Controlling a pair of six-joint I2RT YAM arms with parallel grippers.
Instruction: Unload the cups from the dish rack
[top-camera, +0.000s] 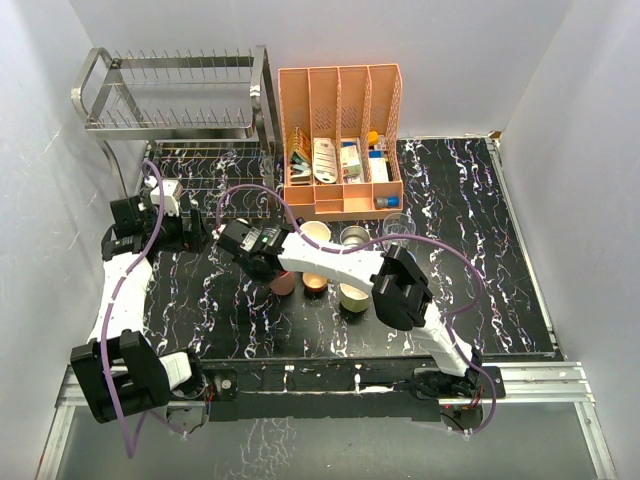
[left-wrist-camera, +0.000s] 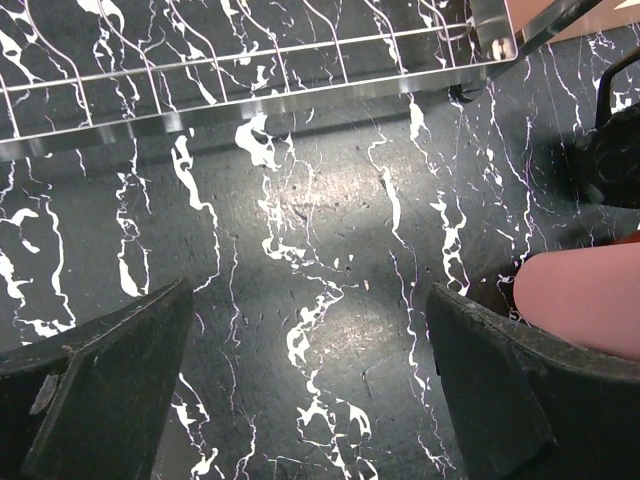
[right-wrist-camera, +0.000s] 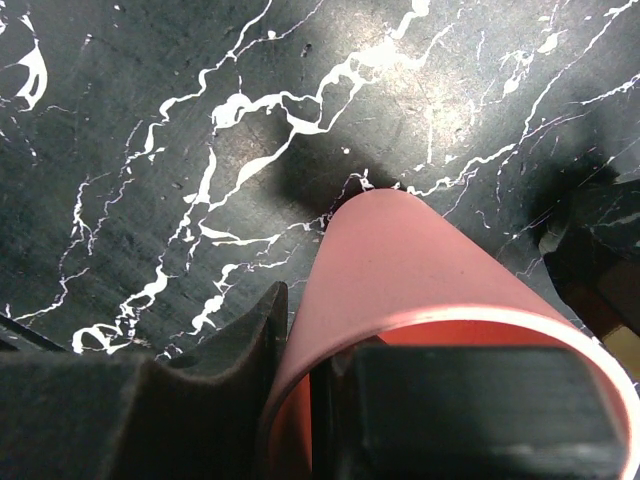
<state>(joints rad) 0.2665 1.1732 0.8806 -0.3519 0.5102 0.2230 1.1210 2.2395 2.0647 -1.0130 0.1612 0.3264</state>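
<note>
The base of the pink tumbler is at the flat table, so the tumbler would stand. My right gripper should open.
The silver wire dish rack (top-camera: 170, 100) stands at the back left; I see no cup in it. Its lower tier shows in the left wrist view (left-wrist-camera: 250, 85). My right gripper (top-camera: 272, 268) is shut on the rim of the tall pink tumbler (top-camera: 283, 283), one finger inside and one outside (right-wrist-camera: 300, 400). The tumbler (right-wrist-camera: 410, 270) is upright, its base at or just above the table. A tiny orange cup (top-camera: 315, 283), a pale yellow mug (top-camera: 353, 297), a cream-inside mug (top-camera: 316, 233), a silver metal cup (top-camera: 352, 237) and a clear glass (top-camera: 397, 226) stand on the table. My left gripper (top-camera: 193, 232) is open and empty (left-wrist-camera: 310, 390) over the table.
The peach plastic organizer (top-camera: 340, 140) stands at the back centre, right of the rack. The black marble table (top-camera: 480, 260) is walled in white on three sides. The pink tumbler (left-wrist-camera: 590, 300) and the right arm (left-wrist-camera: 610, 140) lie just right of my left gripper.
</note>
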